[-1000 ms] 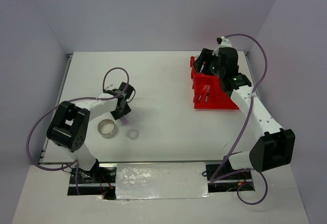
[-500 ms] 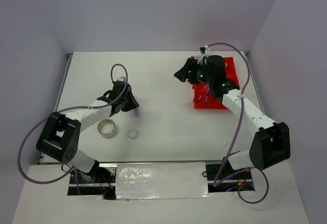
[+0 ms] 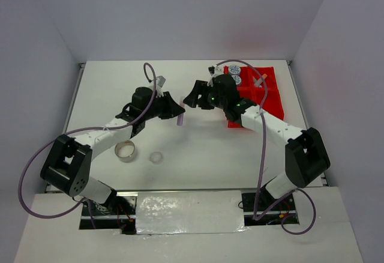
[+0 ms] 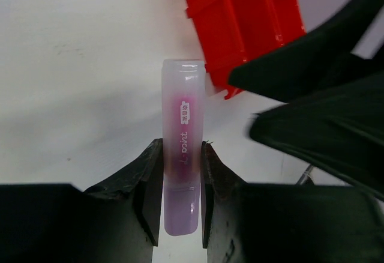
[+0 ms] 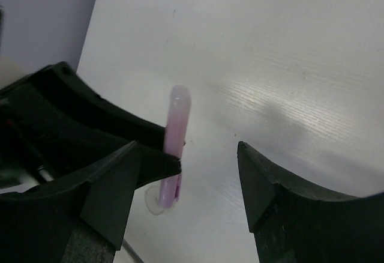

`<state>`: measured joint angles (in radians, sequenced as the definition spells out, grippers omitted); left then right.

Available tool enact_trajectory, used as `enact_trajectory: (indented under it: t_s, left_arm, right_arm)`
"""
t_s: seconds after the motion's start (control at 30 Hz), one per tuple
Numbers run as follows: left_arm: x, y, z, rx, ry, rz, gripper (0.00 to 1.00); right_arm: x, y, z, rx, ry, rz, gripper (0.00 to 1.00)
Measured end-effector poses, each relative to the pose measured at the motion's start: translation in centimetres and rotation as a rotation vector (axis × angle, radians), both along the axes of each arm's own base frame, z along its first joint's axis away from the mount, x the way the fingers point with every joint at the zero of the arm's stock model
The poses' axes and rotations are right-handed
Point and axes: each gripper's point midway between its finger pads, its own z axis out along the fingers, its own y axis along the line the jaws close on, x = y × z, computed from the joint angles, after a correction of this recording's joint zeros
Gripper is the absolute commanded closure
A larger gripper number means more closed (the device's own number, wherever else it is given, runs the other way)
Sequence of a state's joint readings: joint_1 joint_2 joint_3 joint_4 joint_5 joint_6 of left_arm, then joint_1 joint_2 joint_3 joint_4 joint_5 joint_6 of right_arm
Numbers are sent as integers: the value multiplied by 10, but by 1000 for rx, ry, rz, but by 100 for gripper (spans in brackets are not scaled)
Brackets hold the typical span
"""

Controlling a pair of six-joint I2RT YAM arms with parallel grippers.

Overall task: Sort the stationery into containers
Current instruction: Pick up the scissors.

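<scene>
I need to move my right gripper about 3 cm to the left and about 1 cm down toward the pink stick [image 3: 181, 119] [image 5: 176, 134] before closing on it, because there is a gap between its fingers and the stick and closing now would miss.
My left gripper [image 3: 177, 113] is shut on a short pink stick [image 3: 181, 119] and holds it above the middle of the table. In the left wrist view the stick [image 4: 183, 137] stands between the jaws, pointing toward the red tray [image 4: 246, 23]. My right gripper [image 3: 190, 99] is open and empty, right next to the stick; in its wrist view the stick [image 5: 176, 134] sits near its left finger, just beyond the open jaws. The red tray [image 3: 268, 108] at the right back holds two blue-patterned tape rolls [image 3: 234, 70] and an orange-capped stick [image 3: 260, 81].
A silver tape ring [image 3: 125, 151] and a clear tape ring [image 3: 156, 157] lie on the table at the near left. The clear ring also shows under the stick in the right wrist view [image 5: 151, 201]. Walls close the table on three sides.
My left arm carried the pink stick rightward to the table's middle. My right arm left the tray and swung left until its open jaws were just short of the stick.
</scene>
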<state>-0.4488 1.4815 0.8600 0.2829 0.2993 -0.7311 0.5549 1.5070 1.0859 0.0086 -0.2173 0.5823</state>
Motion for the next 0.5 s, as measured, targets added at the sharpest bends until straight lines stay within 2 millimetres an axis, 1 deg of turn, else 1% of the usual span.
enact_trajectory:
  t_s: [0.13, 0.2, 0.27, 0.3, 0.33, 0.37, 0.4, 0.43, 0.47, 0.5]
  left_arm:
    - [-4, -10, 23, -50, -67, -48, 95]
    - [-7, -11, 26, -54, -77, -60, 93]
    - [-10, -13, 27, -62, -80, -77, 92]
    - [-11, -15, 28, -65, -84, -84, 90]
    - [-12, -15, 28, -66, -86, -90, 88]
    - [-12, -16, 28, -66, -87, -94, 85]
    - [-13, -16, 28, -66, -87, -100, 83]
    - [-13, -16, 27, -62, -91, -104, 80]
    - [-13, -17, 27, -61, -92, -105, 75]
    - [-12, -17, 27, -62, -93, -105, 56]
  right_arm:
    - [2, 4, -20, -26, 39, -15, 29]
    - [3, 8, -20, -12, 45, -17, 30]
    - [3, 11, -20, -5, 47, -15, 36]
    - [4, 13, -20, 5, 47, -12, 47]
    - [3, 16, -19, 18, 49, -2, 55]
    - [3, 20, -18, 30, 48, 11, 61]
    - [4, 22, -16, 43, 46, 18, 73]
    - [2, 27, -14, 65, 49, 34, 82]
    - [2, 30, -12, 73, 46, 46, 94]
    - [2, 32, -11, 81, 42, 54, 100]
